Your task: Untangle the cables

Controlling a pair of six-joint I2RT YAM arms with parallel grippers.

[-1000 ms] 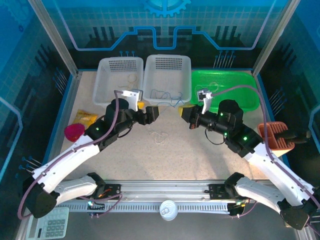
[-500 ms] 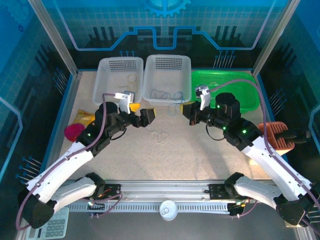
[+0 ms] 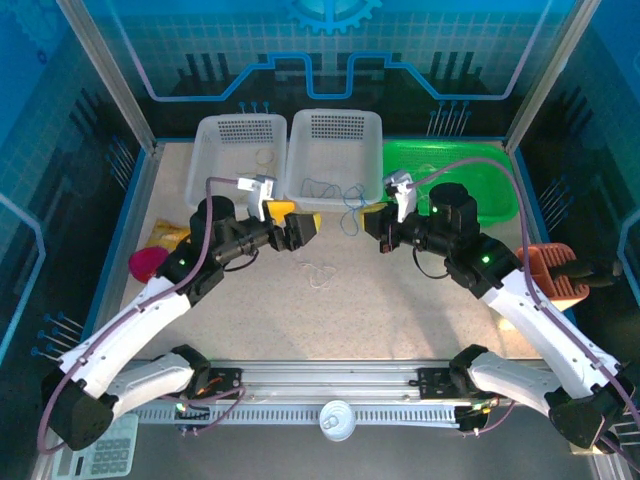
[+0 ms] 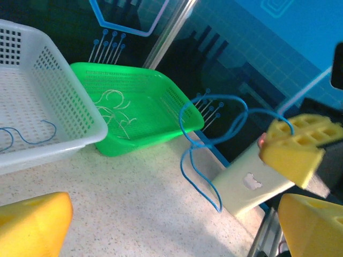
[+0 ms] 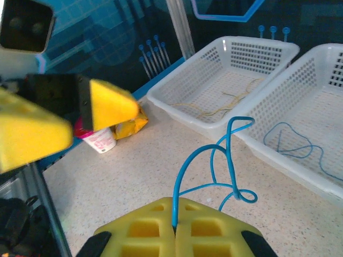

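Observation:
The left gripper grabs the blue cable by its free hanging piece (image 3: 343,224) (image 4: 193,182) next, away from the right gripper's end, to stretch it untangled.
My right gripper (image 3: 372,222) is shut on one end of a blue cable (image 3: 350,205), which loops up and curls in the air in front of it. In the right wrist view the strand (image 5: 214,155) rises from between the closed yellow pads (image 5: 175,214). My left gripper (image 3: 300,225) stands open just left of the blue cable, its jaws wide apart and holding nothing. From the left wrist the blue cable's loop (image 4: 198,160) hangs above the table. A white cable (image 3: 320,272) lies on the table between the arms.
At the back stand a white basket (image 3: 215,175) with yellowish cables, a white basket (image 3: 310,175) with blue cables and a green basket (image 3: 490,165) with pale cables. A pink cup (image 3: 148,263) and a yellow bag (image 3: 172,235) sit left, an orange rack (image 3: 550,272) right.
My left gripper has opened wider and swung slightly back toward the baskets. My right gripper has carried the blue cable a little farther from the near edge.

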